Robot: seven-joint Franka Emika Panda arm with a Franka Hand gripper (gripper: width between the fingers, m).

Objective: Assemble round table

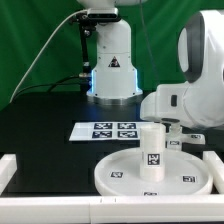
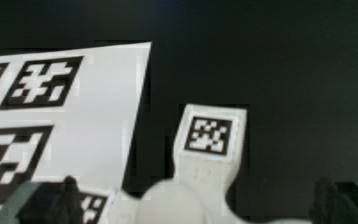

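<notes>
My gripper grabs the cross piece by its middle (image 1: 175,128) next, to fit it onto the short thick post (image 1: 152,150).
The large rimmed round disc (image 1: 120,176) lies flat at the front of the black table. The short thick post (image 1: 152,150) stands upright on its middle. The four-armed cross piece (image 1: 177,141) lies on the table just behind the disc, on the exterior view's right. In the wrist view one tagged arm of the cross piece (image 2: 208,135) points away and its hub sits low between my fingers. My gripper (image 1: 172,127) hangs right over the cross piece. It is open (image 2: 197,206), with a dark finger (image 2: 51,202) on either side and a gap to the part.
The marker board (image 1: 104,130) lies flat on the table behind the disc, also in the wrist view (image 2: 51,110) beside the cross piece. The robot base (image 1: 112,65) stands at the back. A white rail (image 1: 20,165) borders the table's front and sides.
</notes>
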